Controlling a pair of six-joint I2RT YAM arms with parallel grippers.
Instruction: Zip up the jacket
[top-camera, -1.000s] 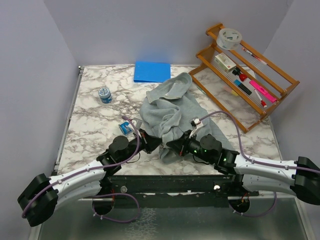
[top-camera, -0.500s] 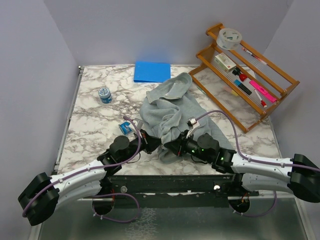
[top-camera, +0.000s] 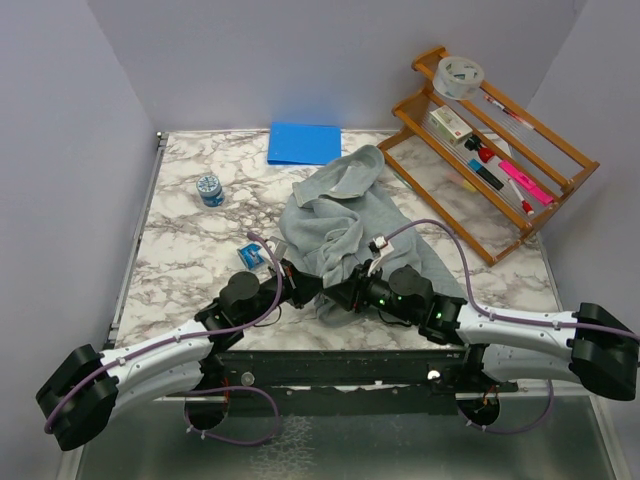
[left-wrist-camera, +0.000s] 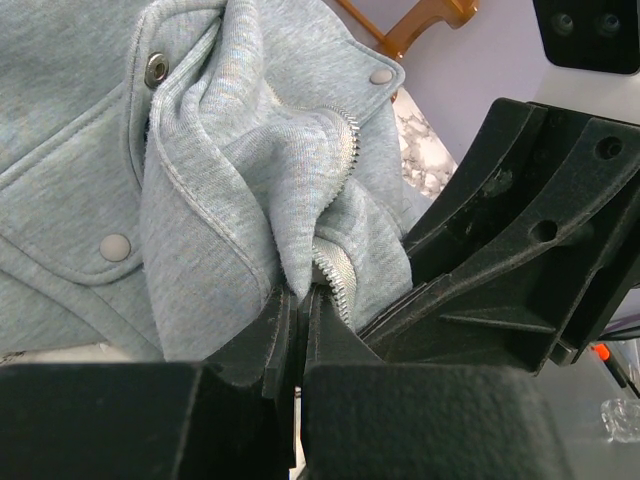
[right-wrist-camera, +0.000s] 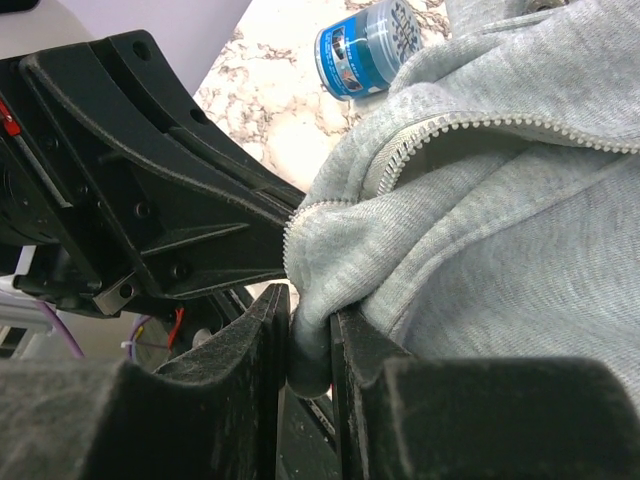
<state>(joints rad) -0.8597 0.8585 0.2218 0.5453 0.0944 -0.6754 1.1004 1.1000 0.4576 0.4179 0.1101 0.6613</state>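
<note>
The robot's right gripper needs to close, as the rounded fold of the jacket lies between its fingers. Closing now would hold the jacket's facing front edge.
The light grey-green jacket (top-camera: 340, 215) lies crumpled mid-table, its lower hem toward the arms. My left gripper (top-camera: 312, 290) is shut on the hem's zipper edge; in the left wrist view the jacket (left-wrist-camera: 230, 150) rises from the gripper (left-wrist-camera: 298, 300), with metal zipper teeth (left-wrist-camera: 345, 140) running up. My right gripper (top-camera: 340, 298) faces it closely from the right. In the right wrist view a rounded fold of the jacket (right-wrist-camera: 500, 230) fills the narrow gap of the gripper (right-wrist-camera: 312, 310), touching both fingers. The zipper teeth (right-wrist-camera: 480, 125) run unjoined above.
A blue folder (top-camera: 304, 143) lies at the back. A wooden rack (top-camera: 490, 140) with pens and a tape roll (top-camera: 459, 75) stands at the back right. A small blue tin (top-camera: 209, 189) and a blue packet (top-camera: 250, 256) sit on the left.
My right gripper has slid left along the hem toward the left gripper, and its jaws have parted slightly. The left arm has stayed put.
</note>
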